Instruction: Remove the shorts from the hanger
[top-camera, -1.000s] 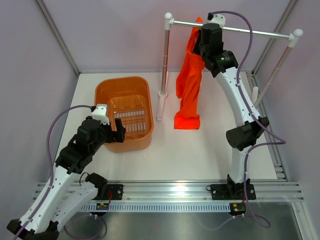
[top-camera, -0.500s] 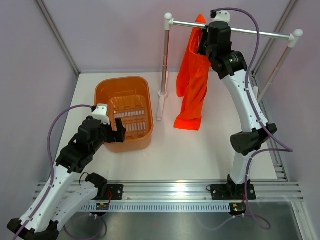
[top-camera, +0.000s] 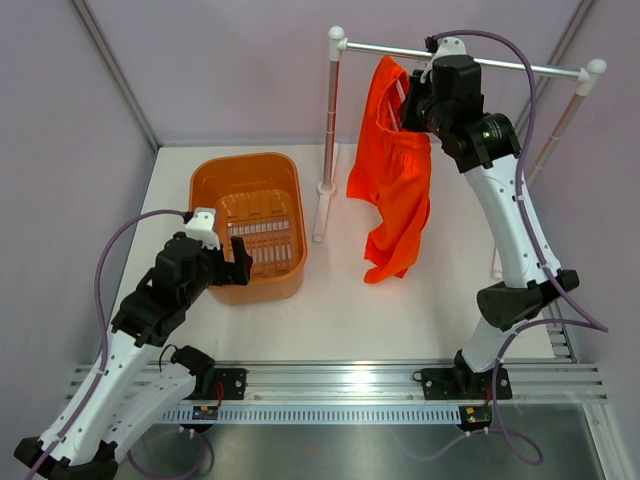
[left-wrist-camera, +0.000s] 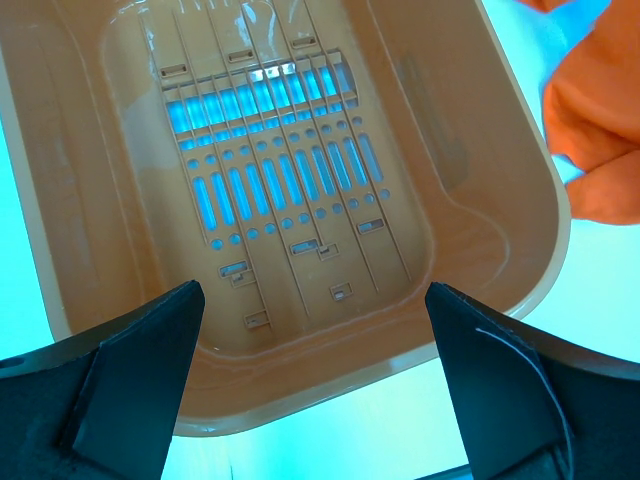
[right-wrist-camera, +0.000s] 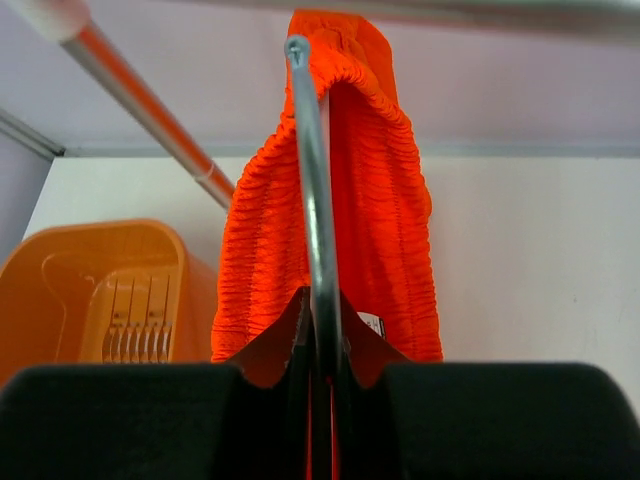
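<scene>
My left gripper is to grab the shorts next by the waistband on the basket side, so that the hanger stays free to slip out.
The red-orange shorts hang limp from the hanger, whose pale strip shows at their waistband, just below the silver rail. My right gripper is shut on the hanger's metal hook, which runs up between the fingers in the right wrist view, with the shorts draped behind it. The shorts' lower hem hangs above the table. My left gripper is open and empty over the near rim of the orange basket.
The rail's left post stands between basket and shorts; its right post leans at the far right. The left wrist view looks down into the basket, with a fold of shorts at the upper right. Walls close both sides.
My right arm has swung right and nearer, carrying hanger and shorts along under the rail. The shorts' hem has lifted off the table and swung. The left arm has not moved.
</scene>
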